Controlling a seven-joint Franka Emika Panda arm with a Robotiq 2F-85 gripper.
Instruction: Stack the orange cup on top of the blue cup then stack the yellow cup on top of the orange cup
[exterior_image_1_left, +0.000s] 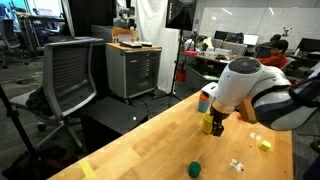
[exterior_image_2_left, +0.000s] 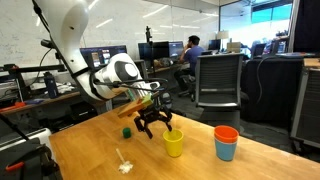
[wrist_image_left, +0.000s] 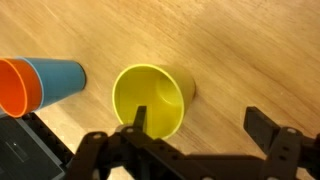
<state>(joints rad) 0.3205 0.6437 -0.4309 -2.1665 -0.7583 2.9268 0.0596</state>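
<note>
My open fingers are above the yellow cup's rim and should lower before closing.
The yellow cup (wrist_image_left: 150, 100) stands upright on the wooden table, also seen in an exterior view (exterior_image_2_left: 174, 143). My gripper (wrist_image_left: 200, 122) hangs open just above it: one finger (wrist_image_left: 138, 118) is over the cup's mouth, the other (wrist_image_left: 262, 125) is over bare wood beside it. Nothing is held. The orange cup (exterior_image_2_left: 226, 131) sits nested in the blue cup (exterior_image_2_left: 226, 151), a short way from the yellow cup. The wrist view shows that pair at its left edge, orange cup (wrist_image_left: 14, 86) and blue cup (wrist_image_left: 60, 77). In an exterior view my gripper (exterior_image_1_left: 216, 124) partly hides the yellow cup (exterior_image_1_left: 206, 125).
A short dark-green cylinder (exterior_image_2_left: 127, 131) stands near the gripper, seen only in the exterior views (exterior_image_1_left: 195, 168). A tiny yellow block (exterior_image_1_left: 264, 144) and small white pieces (exterior_image_1_left: 237, 163) lie on the table. Office chairs and a cabinet (exterior_image_1_left: 132, 68) stand beyond the table edge.
</note>
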